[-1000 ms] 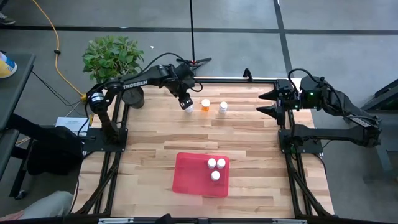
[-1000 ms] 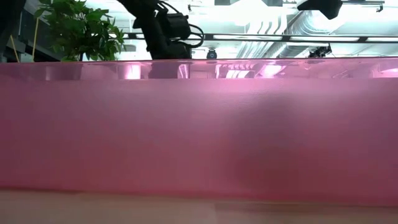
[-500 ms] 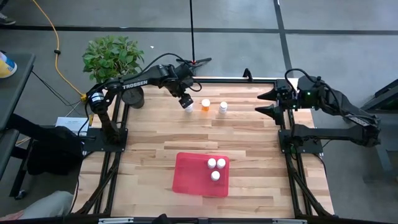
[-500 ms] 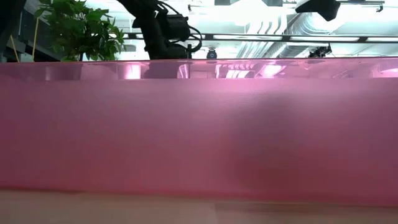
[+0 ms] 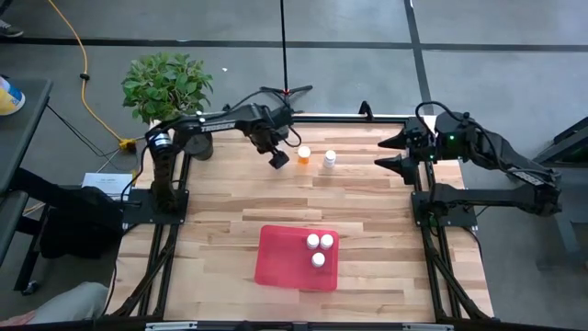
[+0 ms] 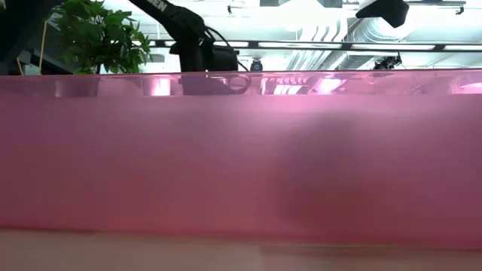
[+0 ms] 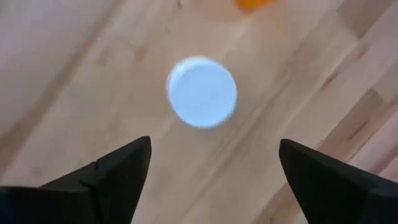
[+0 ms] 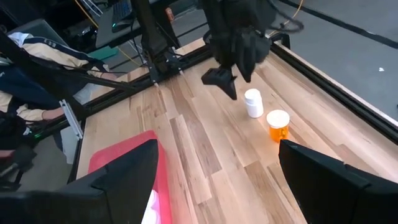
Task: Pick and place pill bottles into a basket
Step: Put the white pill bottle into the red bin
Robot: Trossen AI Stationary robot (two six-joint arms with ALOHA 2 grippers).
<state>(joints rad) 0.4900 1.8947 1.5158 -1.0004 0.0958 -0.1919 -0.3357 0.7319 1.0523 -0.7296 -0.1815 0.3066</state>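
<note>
Next, my left gripper takes hold of the white pill bottle by its end with the cap point(image 7: 202, 93) to place it base first in the red-pink basket.
My left gripper point(image 7: 214, 146) stands open, pointing down over a white pill bottle point(image 7: 202, 92) that stands upright on the table at the far left of centre. One finger is on each side of the bottle's white cap and above it. The gripper point(image 5: 278, 158) covers this bottle in the high view. To its right stand an orange bottle point(image 5: 304, 154) and another white bottle point(image 5: 330, 160). The red-pink basket point(image 5: 280, 262) lies near the front edge with three white bottles point(image 5: 318, 248) in it. My right gripper point(image 5: 379, 154) waits open at the far right.
A potted plant point(image 5: 167, 85) stands beyond the table's far left corner. Bare wood point(image 5: 294, 198) lies between the row of bottles and the basket. The basket's pink wall point(image 6: 241, 165) fills the low view and hides the tabletop there.
My left gripper has sunk toward the white bottle, rolled about its own axis and opened. The bottle, seen beside the fingertips a second ago in the high view, is now covered by the gripper. The bottles have kept their places.
</note>
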